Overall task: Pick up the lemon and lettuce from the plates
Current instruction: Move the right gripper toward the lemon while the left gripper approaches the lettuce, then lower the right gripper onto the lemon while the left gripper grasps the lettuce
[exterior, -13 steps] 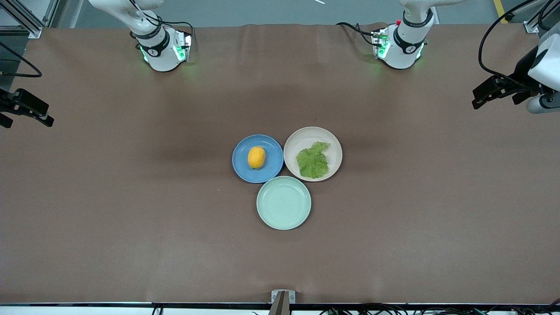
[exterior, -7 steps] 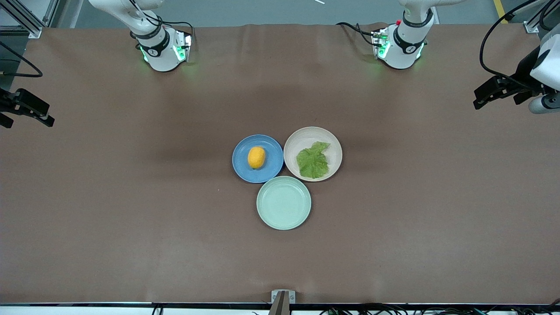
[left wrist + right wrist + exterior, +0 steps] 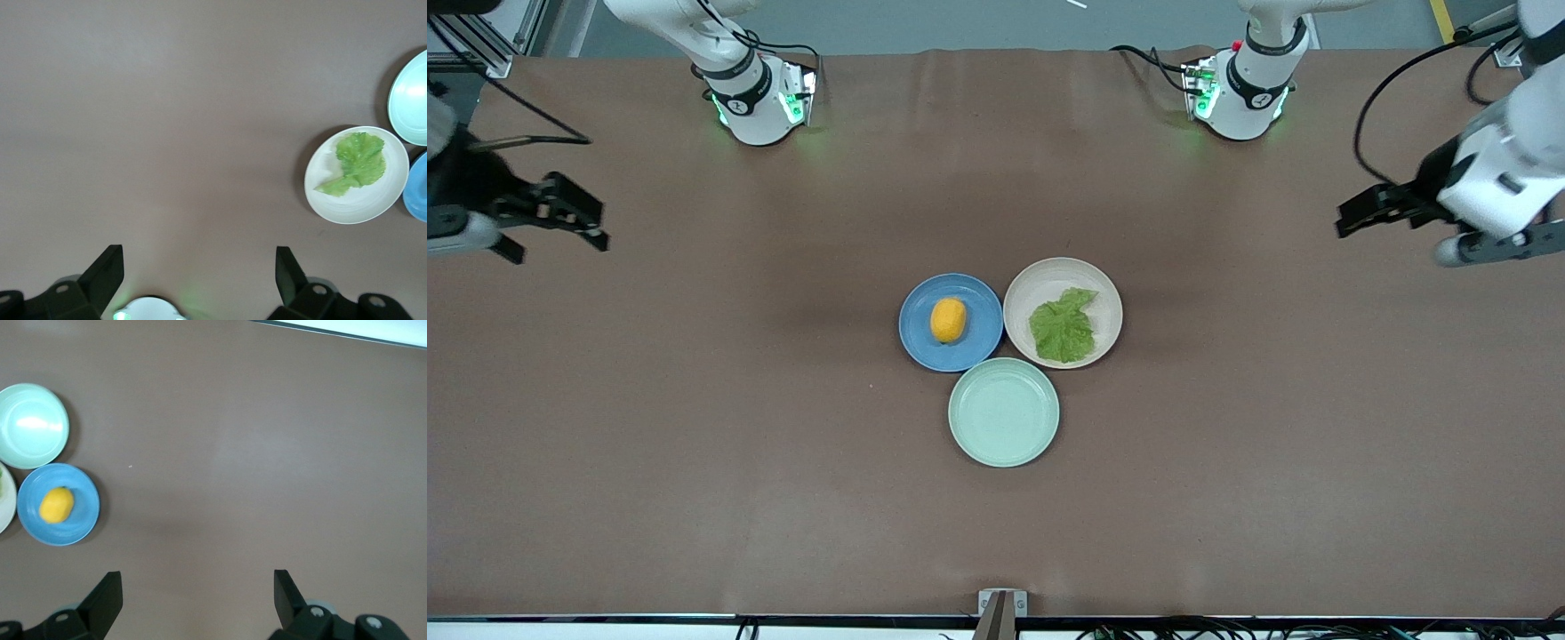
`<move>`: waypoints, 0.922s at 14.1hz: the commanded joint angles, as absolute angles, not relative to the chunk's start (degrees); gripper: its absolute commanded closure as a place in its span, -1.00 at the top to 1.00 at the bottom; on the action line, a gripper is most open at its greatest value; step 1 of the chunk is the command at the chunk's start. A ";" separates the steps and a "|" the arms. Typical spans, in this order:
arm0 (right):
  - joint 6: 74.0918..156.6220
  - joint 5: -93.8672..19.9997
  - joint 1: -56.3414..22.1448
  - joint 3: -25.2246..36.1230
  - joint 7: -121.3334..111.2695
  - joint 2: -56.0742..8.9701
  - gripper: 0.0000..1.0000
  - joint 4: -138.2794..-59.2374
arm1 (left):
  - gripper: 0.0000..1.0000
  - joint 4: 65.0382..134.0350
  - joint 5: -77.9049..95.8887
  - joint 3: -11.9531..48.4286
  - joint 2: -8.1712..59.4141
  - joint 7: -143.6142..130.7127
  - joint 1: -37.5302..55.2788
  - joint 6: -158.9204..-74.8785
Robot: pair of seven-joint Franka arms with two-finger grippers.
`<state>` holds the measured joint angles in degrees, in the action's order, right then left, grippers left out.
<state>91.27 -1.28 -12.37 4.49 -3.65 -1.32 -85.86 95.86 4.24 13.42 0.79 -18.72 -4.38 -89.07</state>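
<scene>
My left gripper grabs the leaf by its middle [image 3: 1067, 321] [image 3: 355, 168] next, to pick the lettuce off the beige plate.
The yellow-orange lemon [image 3: 948, 320] lies on the blue plate [image 3: 980, 305]. The green lettuce [image 3: 1063, 329] lies on the beige plate [image 3: 1040, 279] beside it, toward the left arm's end. My left gripper [image 3: 1352, 218] is open and empty, up over bare table near the left arm's end. My right gripper [image 3: 594, 227] is open and empty over bare table near the right arm's end. The left wrist view shows the open left gripper [image 3: 199, 253], the lettuce [image 3: 357, 160] and the beige plate [image 3: 360, 210]. The right wrist view shows the open right gripper [image 3: 197, 577], the lemon [image 3: 56, 505] and the blue plate [image 3: 80, 520].
An empty pale mint-green plate [image 3: 1003, 412] touches both plates, nearer to the front camera; it also shows in the wrist views [image 3: 413, 100] [image 3: 32, 425]. The brown table [image 3: 694, 444] lies wide around the plates. The arm bases stand at the back edge.
Both grippers have moved in from the table's ends toward the plates in the middle. The lemon, the lettuce and the plates have not moved.
</scene>
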 commanded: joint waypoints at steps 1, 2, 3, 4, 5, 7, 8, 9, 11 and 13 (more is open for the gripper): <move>91.14 -0.53 -17.12 4.83 0.32 -3.51 1.00 -84.99 | 1.00 100.09 4.48 19.23 2.72 -29.92 -4.22 -95.42; 91.14 -0.70 -18.70 4.83 5.05 -4.39 1.00 -84.99 | 1.00 102.28 4.48 21.34 3.77 -35.28 -4.22 -98.84; 91.23 -0.53 -20.63 4.75 8.49 -5.70 1.00 -84.99 | 1.00 104.74 4.48 23.97 4.91 -40.81 -4.13 -103.14; 91.23 -0.18 -23.26 4.83 10.27 -6.67 1.00 -84.90 | 1.00 107.11 4.48 26.17 6.14 -46.61 -4.13 -107.97; 91.32 -0.35 -24.25 4.83 10.37 -7.11 1.00 -84.99 | 1.00 109.05 4.48 27.76 7.28 -50.85 -4.13 -112.19; 91.67 -0.35 -27.75 4.75 11.16 -10.09 1.00 -85.25 | 1.00 111.17 4.48 30.05 10.97 -59.11 -3.00 -119.24; 91.76 -0.79 -29.25 4.83 12.38 -12.02 1.00 -85.34 | 1.00 111.70 4.40 30.06 13.34 -63.94 -0.81 -122.31; 91.76 -1.14 -31.01 4.75 15.09 -13.78 0.99 -85.34 | 1.00 111.97 3.79 29.88 15.62 -68.25 1.30 -124.78; 95.51 -1.14 -35.40 4.75 21.68 -16.77 0.99 -85.69 | 1.00 111.80 -1.64 30.06 20.80 -74.41 3.24 -128.04; 101.40 -4.19 -38.39 4.75 27.13 -18.80 0.99 -87.97 | 1.00 111.53 -5.69 29.97 25.64 -80.92 5.35 -131.73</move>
<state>97.71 -1.86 -35.73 4.20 22.41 -17.39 -86.49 112.70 -1.93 29.87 21.07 -75.42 4.14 -128.81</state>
